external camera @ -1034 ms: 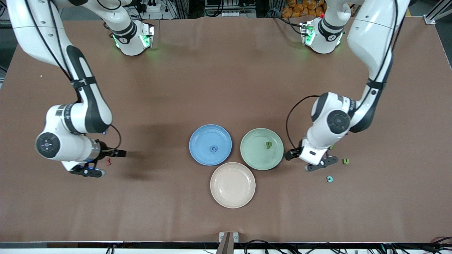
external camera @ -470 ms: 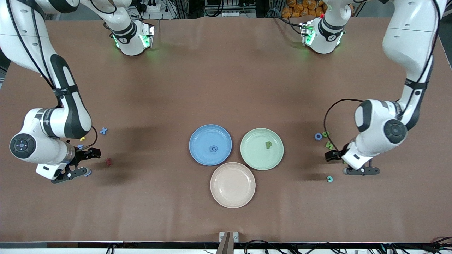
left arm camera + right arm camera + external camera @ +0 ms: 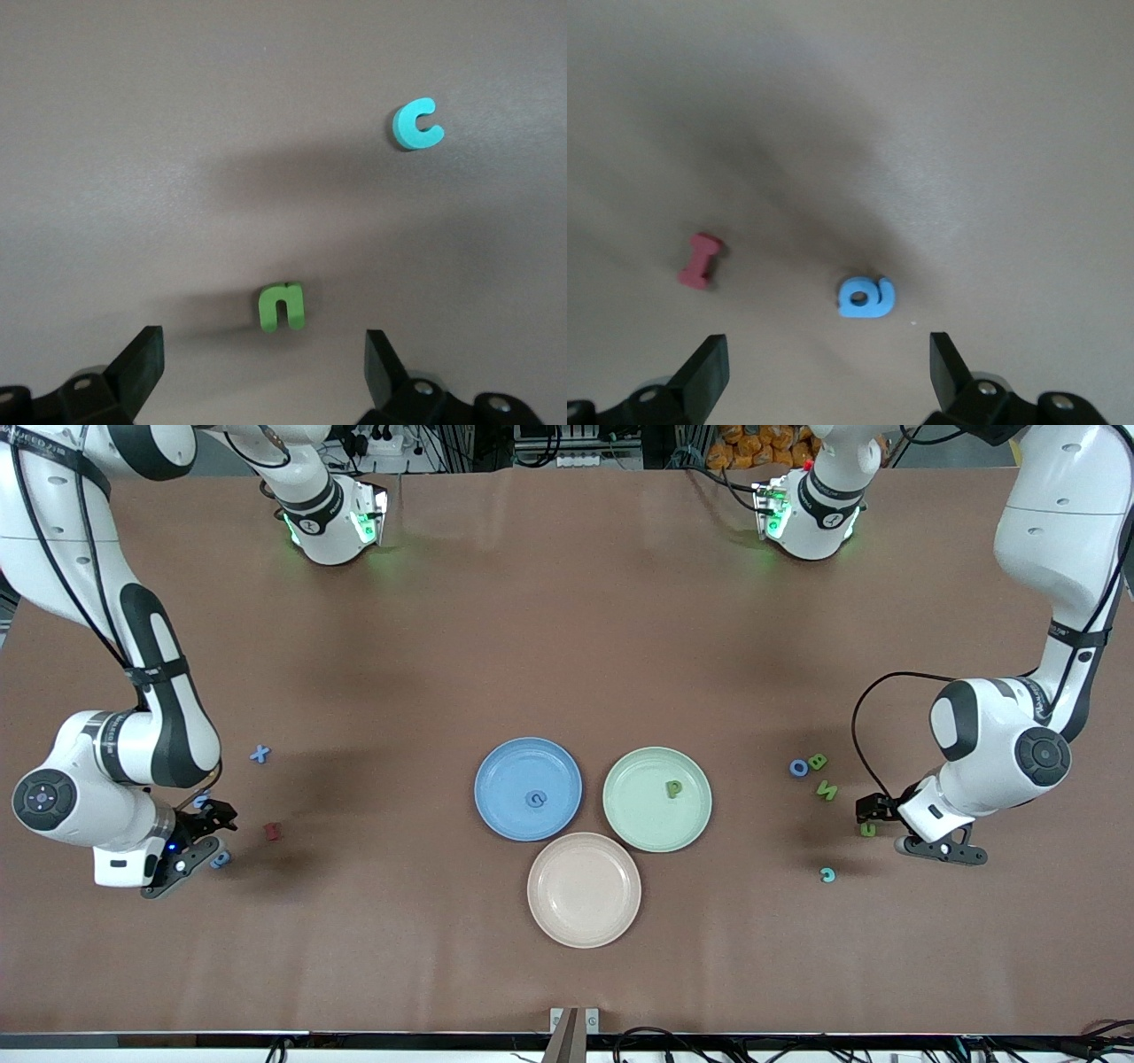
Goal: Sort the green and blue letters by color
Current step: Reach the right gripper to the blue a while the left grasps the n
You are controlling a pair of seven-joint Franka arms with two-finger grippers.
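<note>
I am not ready to close my left gripper, because its fingers stop short of the green n [image 3: 867,830] [image 3: 281,299] and would miss. I need to lower my left gripper about 3 cm first, then close it on the n.
My left gripper [image 3: 908,830] is open and empty, low over the table beside a green letter [image 3: 867,829]. In the left wrist view that green letter [image 3: 282,306] lies just ahead of the open gripper [image 3: 263,372]. A green letter [image 3: 826,789], another green one [image 3: 818,761] and a blue o [image 3: 798,767] lie nearby. My right gripper [image 3: 199,840] is open and empty beside a blue letter [image 3: 221,858], which the right wrist view [image 3: 866,297] shows just ahead of the gripper [image 3: 828,367]. A blue x [image 3: 258,754] lies farther from the front camera. A second blue letter [image 3: 202,800] is partly hidden by the arm.
A blue plate [image 3: 505,779] holds one blue letter [image 3: 535,799]. A green plate [image 3: 642,815] holds a green p [image 3: 674,787]. A beige plate [image 3: 584,889] is bare. A teal c [image 3: 827,874] [image 3: 416,124] and a dark red letter [image 3: 272,831] [image 3: 700,259] lie loose.
Both arms have swung away from the plates toward their own table ends. The left gripper now hangs by the green letter, the right gripper by the blue letter. No letter has moved.
</note>
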